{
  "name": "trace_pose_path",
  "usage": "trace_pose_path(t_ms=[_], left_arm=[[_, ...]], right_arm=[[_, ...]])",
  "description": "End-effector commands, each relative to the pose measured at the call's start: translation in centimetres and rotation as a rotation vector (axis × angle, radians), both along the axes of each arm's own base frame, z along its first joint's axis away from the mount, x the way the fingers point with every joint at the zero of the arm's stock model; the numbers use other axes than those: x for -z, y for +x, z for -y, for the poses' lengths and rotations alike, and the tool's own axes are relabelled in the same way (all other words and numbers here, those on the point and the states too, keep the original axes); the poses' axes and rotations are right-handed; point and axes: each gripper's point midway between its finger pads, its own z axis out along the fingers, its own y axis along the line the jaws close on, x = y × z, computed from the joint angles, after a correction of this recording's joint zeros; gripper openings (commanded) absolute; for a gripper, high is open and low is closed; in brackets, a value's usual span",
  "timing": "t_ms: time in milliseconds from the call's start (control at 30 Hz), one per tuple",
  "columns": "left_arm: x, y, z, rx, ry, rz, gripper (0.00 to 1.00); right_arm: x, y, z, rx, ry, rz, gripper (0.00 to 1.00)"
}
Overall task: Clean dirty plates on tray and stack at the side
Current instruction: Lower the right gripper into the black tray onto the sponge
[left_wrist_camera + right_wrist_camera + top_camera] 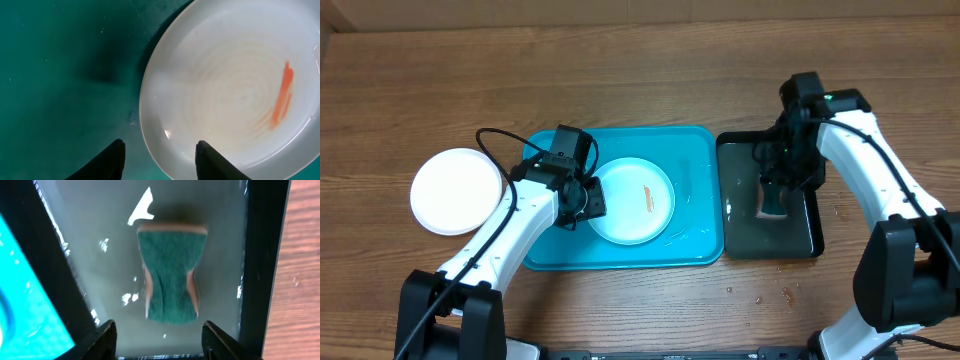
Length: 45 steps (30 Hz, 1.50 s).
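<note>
My right gripper takes hold of the green sponge across its narrow middle next, which leaves the sponge's bottom free to clean the dirty plate.
A pale blue plate (pixel 632 200) with an orange smear (pixel 647 198) lies in the turquoise tray (pixel 695 160). A white plate (pixel 456 190) sits on the table left of the tray. The yellow-green plate is out of view. My left gripper (pixel 584 196) is open and astride the pale blue plate's left rim. In the left wrist view one finger is over the tray (pixel 60 60), the other over the plate (pixel 230 85), and the gripper (pixel 160 160) holds nothing. My right gripper (pixel 782 180) is open over a green sponge (pixel 170 277), apart from it (pixel 160 340).
The sponge (pixel 772 205) lies in shallow water in a narrow black tray (pixel 810 235) right of the turquoise tray, with its dark rim (pixel 262 255) beside bare wood. Water drops lie on the table in front of the black tray.
</note>
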Motion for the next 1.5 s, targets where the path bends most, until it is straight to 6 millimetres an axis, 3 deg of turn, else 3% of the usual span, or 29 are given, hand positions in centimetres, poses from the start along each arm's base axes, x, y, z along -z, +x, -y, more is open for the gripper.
trace_pose_path(t_ms=[0, 267, 433, 1033, 1133, 1200, 1233, 1400, 1467], left_arm=[[0.4, -0.4, -0.2, -0.007, 0.017, -0.018, 0.47], [0.4, -0.4, -0.2, -0.001, 0.018, -0.018, 0.48], [0.4, -0.3, -0.1, 0.005, 0.017, -0.012, 0.49], [0.3, 0.1, 0.0, 0.005, 0.012, 0.006, 0.49], [0.3, 0.2, 0.0, 0.005, 0.012, 0.006, 0.49], [0.3, 0.2, 0.0, 0.004, 0.011, 0.008, 0.49], [0.3, 0.2, 0.1, 0.005, 0.011, 0.01, 0.49], [0.3, 0.4, 0.1, 0.005, 0.009, 0.017, 0.5], [0.3, 0.5, 0.1, 0.004, 0.008, 0.019, 0.49]], right_arm=[[0.9, -0.3, 1.2, 0.02, -0.064, 0.008, 0.56], [3.3, 0.7, 0.5, -0.011, -0.025, 0.076, 0.57], [3.8, 1.2, 0.3, -0.027, -0.011, 0.104, 0.57], [6.2, 0.2, 0.6, -0.025, -0.022, 0.103, 0.61], [6.8, -0.1, 0.6, -0.025, -0.021, 0.102, 0.51], [6.8, 0.0, 0.5, -0.025, -0.013, 0.106, 0.28], [6.8, 0.1, 0.5, -0.026, -0.013, 0.109, 0.25], [6.8, 0.0, 0.5, -0.026, -0.014, 0.104, 0.32], [6.8, 0.1, 0.5, -0.026, -0.014, 0.108, 0.28]])
